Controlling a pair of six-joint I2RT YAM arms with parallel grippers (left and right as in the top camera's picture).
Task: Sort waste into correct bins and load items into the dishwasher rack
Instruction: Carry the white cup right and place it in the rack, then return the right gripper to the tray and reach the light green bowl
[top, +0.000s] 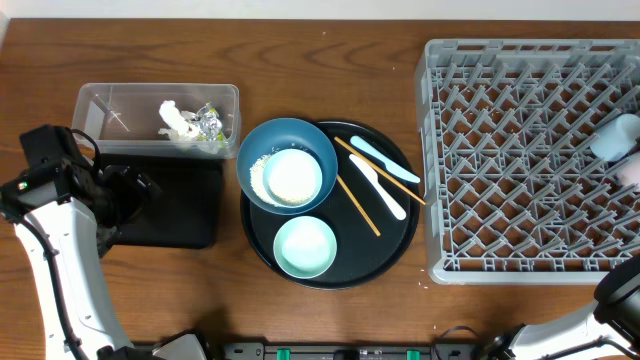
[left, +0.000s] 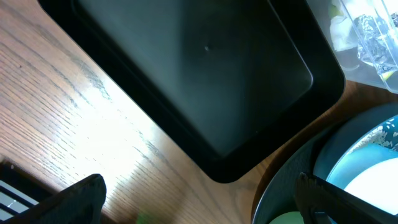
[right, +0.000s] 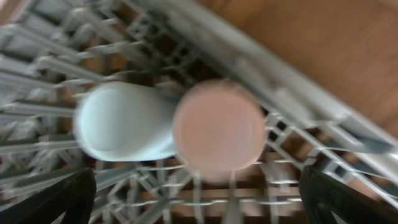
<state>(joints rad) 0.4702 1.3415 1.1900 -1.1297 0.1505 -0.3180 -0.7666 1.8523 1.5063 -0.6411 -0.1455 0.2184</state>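
My right gripper grabs the pale green bowl's rim on the side facing the chopsticks next, to tip the pale green bowl (top: 304, 247) into the dishwasher rack.
The grey dishwasher rack (top: 520, 230) fills the right side. In the right wrist view a pale blue cup (right: 121, 121) and a pink cup (right: 217, 127) stand side by side in it, and my right gripper (right: 208, 199) hangs open above them, holding nothing. A dark blue dish (top: 287, 165) holds rice grains and a white bowl (top: 293, 178). A pale green bowl (top: 304, 247), two chopsticks (top: 357, 205), a light-blue spoon and a white utensil lie on the round tray. The clear tub (top: 110, 100) holds tissue (top: 176, 120) and a wrapper (top: 208, 122). My left gripper (left: 202, 202) is open over the black rectangular bin (left: 199, 81).
The round black tray (top: 395, 250) sits between the bins and the rack, its rim (left: 280, 193) close to my left gripper's right finger. The left arm (top: 50, 230) stands at the table's left edge. Bare wood lies in front of the rack.
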